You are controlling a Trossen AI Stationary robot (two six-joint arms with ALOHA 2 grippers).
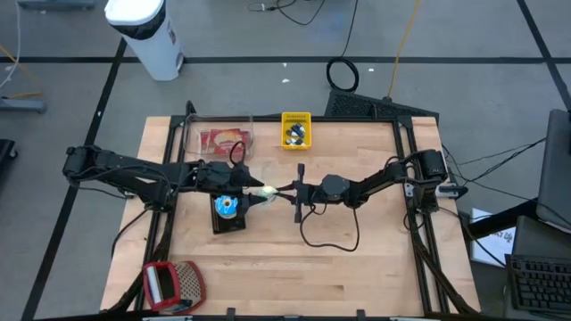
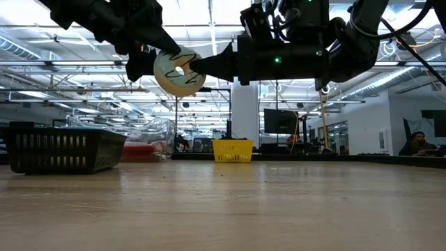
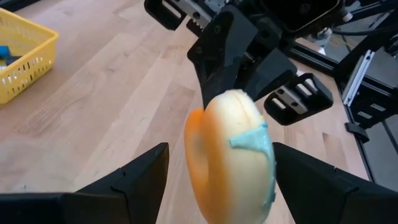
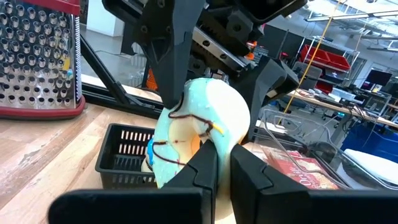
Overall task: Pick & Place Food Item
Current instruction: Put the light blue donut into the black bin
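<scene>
The left gripper grabs the doughnut by its icing-dripped rim (image 1: 268, 191) next, to put it in the black basket (image 1: 229, 215).
A doughnut (image 2: 179, 72) with pale icing and thin dark drizzle hangs in the air over the table's middle, standing on edge. My right gripper (image 4: 224, 167) reaches in level from the table's right and is shut on it. My left gripper (image 3: 221, 149) comes from the table's left and is open. Its two fingers (image 3: 134, 180) stand on either side of the doughnut (image 3: 233, 155), and I see no plain touch. In the high view the doughnut (image 1: 264, 191) lies between the two grippers. My right gripper pinches the doughnut's rim (image 4: 211, 144) between its two fingers, on the side that faces the right arm. The fingers come level from the table's right. The doughnut stands on edge, lifted clear of the table, its iced face toward the right wrist camera.
A small black basket (image 1: 228, 212) holding something blue stands just below and near the doughnut. A yellow basket (image 1: 296, 130) and a clear box with red packets (image 1: 223, 138) sit at the far edge. A red grater (image 1: 169, 285) lies at the near left.
</scene>
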